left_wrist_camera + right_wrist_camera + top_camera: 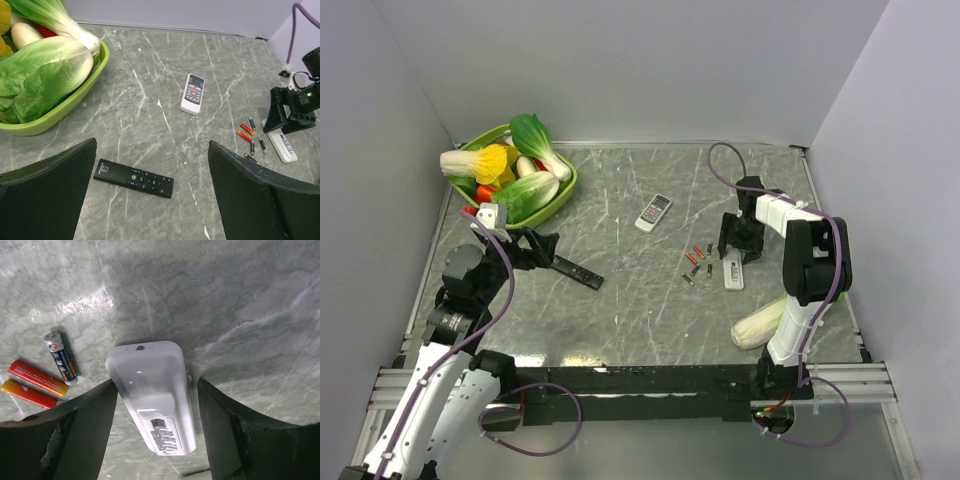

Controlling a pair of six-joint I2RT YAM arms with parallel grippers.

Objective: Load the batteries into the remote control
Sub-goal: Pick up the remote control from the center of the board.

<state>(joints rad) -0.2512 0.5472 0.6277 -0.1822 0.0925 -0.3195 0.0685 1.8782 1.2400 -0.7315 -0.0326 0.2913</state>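
Observation:
I would leave the remote on the tabletop if I lifted my right gripper now, because its open fingers leave a gap beside the white remote (733,268) (152,394).
A white remote control (155,395) lies face down, label up, right of the table's middle (732,271). My right gripper (156,385) straddles its end, one finger on each side with a sliver of gap, so it is open (737,252). Several batteries (698,262) lie scattered just left of it: a dark one (61,358) and two orange-red ones (37,377) show in the right wrist view. My left gripper (151,145) hangs wide open and empty above a black remote (134,178), also on the table (578,272).
A second white remote (654,212) lies buttons up at the table's centre (192,94). A green bowl (560,195) of toy vegetables stands at the back left. A pale vegetable (760,322) lies by the right arm's base. Grey walls close in three sides.

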